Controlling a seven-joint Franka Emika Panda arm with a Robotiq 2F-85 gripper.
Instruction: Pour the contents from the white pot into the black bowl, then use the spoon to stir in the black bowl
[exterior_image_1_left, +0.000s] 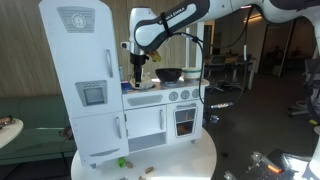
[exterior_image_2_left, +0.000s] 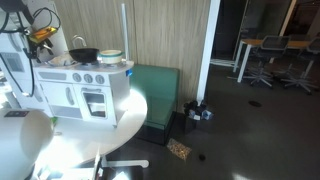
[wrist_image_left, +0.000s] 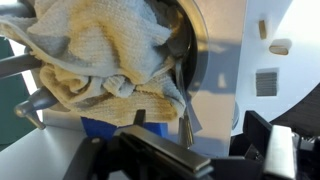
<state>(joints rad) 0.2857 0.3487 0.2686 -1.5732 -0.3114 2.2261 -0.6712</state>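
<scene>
The spoon's head should stay free to stir in the black bowl, so my gripper will next grab the spoon by the far end of its thin grey handle.
The black bowl stands on the toy kitchen's stove top and also shows in an exterior view. A small pale pot with a greenish top stands beside it, near the counter's end. My gripper points down over the sink end of the counter, left of the bowl and apart from it. In the wrist view the jaws are apart with nothing clearly clamped; the spoon's thin grey handle lies between them. A yellow and grey cloth lies bunched just beyond the jaws. The spoon rests at the sink's rim beside the cloth, its handle between the jaws.
The white toy kitchen has a tall fridge part left of the gripper and stands on a round white table. Small items lie on the table. A round grey rim sits under the cloth. A green sofa is behind.
</scene>
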